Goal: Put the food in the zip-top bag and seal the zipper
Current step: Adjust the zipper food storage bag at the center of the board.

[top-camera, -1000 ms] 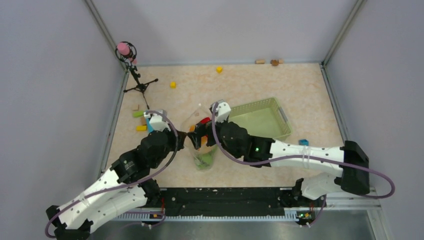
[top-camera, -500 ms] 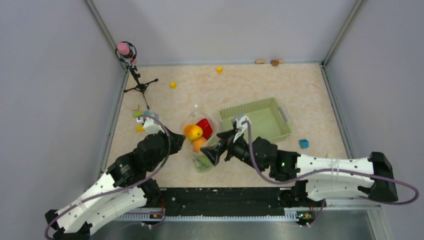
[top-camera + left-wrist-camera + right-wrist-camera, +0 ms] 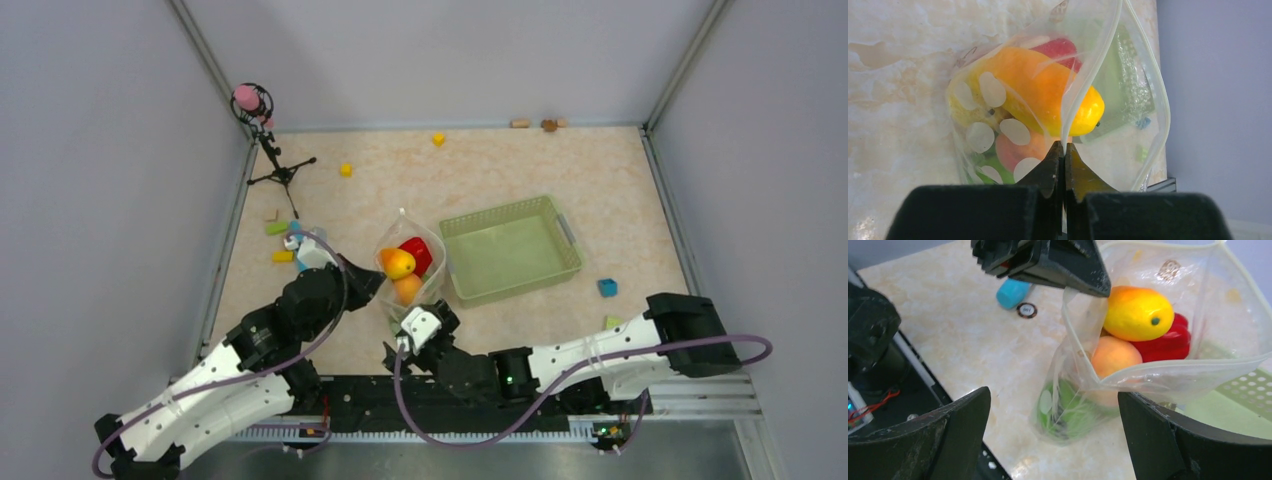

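My right gripper reaches and pinches the zip-top bag's near rim (image 3: pixel 403 306) (image 3: pixel 1099 383) next, since so far only my left gripper is holding the bag's rim.
The clear dotted zip-top bag (image 3: pixel 405 272) stands at the table's middle with its mouth open. Inside lies the food: a yellow-orange fruit (image 3: pixel 1138 312), a red pepper (image 3: pixel 1175 342), a peach (image 3: pixel 1115 357) and a green striped melon (image 3: pixel 1068 410) at the bottom. My left gripper (image 3: pixel 377 278) is shut on the bag's left rim, pinching the zipper (image 3: pixel 1091 67) at my fingertips (image 3: pixel 1064 146). My right gripper (image 3: pixel 420 330) is wide open and empty just near of the bag, apart from it; in the right wrist view (image 3: pixel 1058 440) the bag sits between and beyond the fingers.
The pale green basket (image 3: pixel 510 248) stands right of the bag, touching or nearly so. A tripod stand (image 3: pixel 272 150), coloured blocks (image 3: pixel 280 240) and a blue cylinder (image 3: pixel 1013 292) sit left. Yellow cubes (image 3: pixel 345 169) lie at the back, a blue block (image 3: pixel 607 287) at the right.
My right gripper left the bag's mouth, swung out right and drew back to the near side of the bag, open. The bag's mouth now gapes. My left gripper kept its hold.
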Robot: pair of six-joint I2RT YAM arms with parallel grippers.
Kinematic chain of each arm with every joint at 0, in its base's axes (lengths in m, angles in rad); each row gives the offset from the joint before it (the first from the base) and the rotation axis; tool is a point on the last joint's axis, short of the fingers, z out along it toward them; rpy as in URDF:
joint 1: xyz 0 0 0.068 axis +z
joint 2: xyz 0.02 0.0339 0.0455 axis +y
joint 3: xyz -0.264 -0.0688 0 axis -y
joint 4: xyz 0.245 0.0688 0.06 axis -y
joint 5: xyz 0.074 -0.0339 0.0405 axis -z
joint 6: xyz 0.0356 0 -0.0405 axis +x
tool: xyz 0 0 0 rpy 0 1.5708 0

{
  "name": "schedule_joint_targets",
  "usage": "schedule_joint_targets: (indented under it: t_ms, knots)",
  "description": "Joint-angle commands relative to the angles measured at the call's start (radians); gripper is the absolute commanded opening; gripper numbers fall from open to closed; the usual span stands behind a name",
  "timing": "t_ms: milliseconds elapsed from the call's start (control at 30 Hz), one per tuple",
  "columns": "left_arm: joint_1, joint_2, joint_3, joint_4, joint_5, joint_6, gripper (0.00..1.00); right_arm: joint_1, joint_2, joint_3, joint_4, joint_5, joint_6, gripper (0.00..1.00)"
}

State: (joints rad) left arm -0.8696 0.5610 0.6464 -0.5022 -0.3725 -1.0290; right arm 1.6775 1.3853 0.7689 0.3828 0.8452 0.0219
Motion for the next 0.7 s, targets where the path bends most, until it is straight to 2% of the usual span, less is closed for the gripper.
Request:
schedule_joint_targets:
  t_ms: [0, 133, 267, 300, 333, 367, 400, 600, 667]
  knots:
    - [-0.003, -0.017, -0.015, 0.080, 0.043, -0.031, 0.00, 0.001, 0.055, 0.060, 0.224, 0.139, -0.099, 0.95]
    - [-0.004, -0.037, -0.024, 0.089, 0.066, -0.032, 0.00, -0.030, 0.133, 0.067, 0.379, 0.186, -0.164, 0.87]
    - [-0.003, -0.060, -0.036, 0.089, 0.073, -0.040, 0.00, -0.114, 0.148, 0.050, 0.371, 0.131, -0.035, 0.66]
    - [-0.003, -0.066, -0.040, 0.088, 0.070, -0.040, 0.00, -0.125, 0.144, 0.031, 0.397, 0.097, -0.030, 0.56]
    - [-0.003, -0.069, -0.042, 0.087, 0.066, -0.042, 0.00, -0.132, 0.141, 0.010, 0.440, 0.079, -0.037, 0.37]
    - [-0.003, -0.070, -0.044, 0.087, 0.065, -0.045, 0.00, -0.134, 0.141, -0.005, 0.473, 0.095, -0.047, 0.12]
    - [-0.003, -0.070, -0.043, 0.086, 0.066, -0.043, 0.00, -0.134, 0.141, -0.014, 0.487, 0.119, -0.052, 0.00]
    - [-0.005, -0.041, -0.032, 0.116, 0.087, -0.013, 0.02, -0.168, 0.097, -0.048, 0.434, 0.112, -0.047, 0.00]
    - [-0.004, -0.027, -0.012, 0.112, 0.076, 0.026, 0.27, -0.187, 0.065, -0.091, 0.442, 0.072, -0.046, 0.00]
